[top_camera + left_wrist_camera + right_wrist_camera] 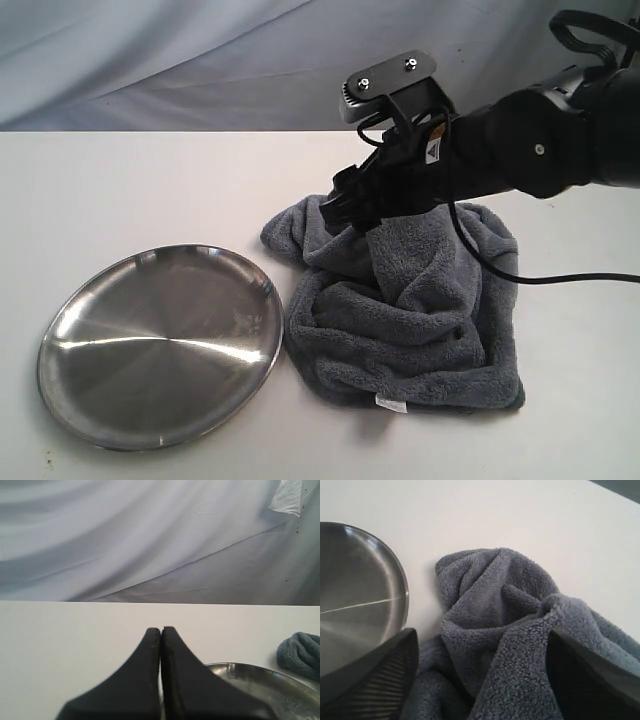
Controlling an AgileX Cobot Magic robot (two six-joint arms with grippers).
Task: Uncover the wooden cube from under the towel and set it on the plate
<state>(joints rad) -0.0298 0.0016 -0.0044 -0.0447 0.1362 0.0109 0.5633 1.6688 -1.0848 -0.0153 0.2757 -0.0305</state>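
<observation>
The towel should be grabbed by its raised fold (400, 240) (515, 665) next, and my right gripper should do it to uncover the hidden wooden cube.
The dark grey fleece towel (420, 320) lies crumpled on the white table, just right of the steel plate (160, 345). Its small white tag (388, 403) shows at the near edge. My right gripper (355, 215) hangs over the towel's far left part, where a fold rises up to it. In the right wrist view that gripper (482, 640) is open, its fingers wide apart with a raised towel (490, 590) fold between them. The left gripper (161, 630) is shut on nothing, high over the table beside the plate (260, 680). The wooden cube is hidden.
A black cable (560, 278) runs from the right arm across the towel's right side. The table's far edge meets a pale cloth backdrop (200, 60). The left arm is out of the exterior view.
</observation>
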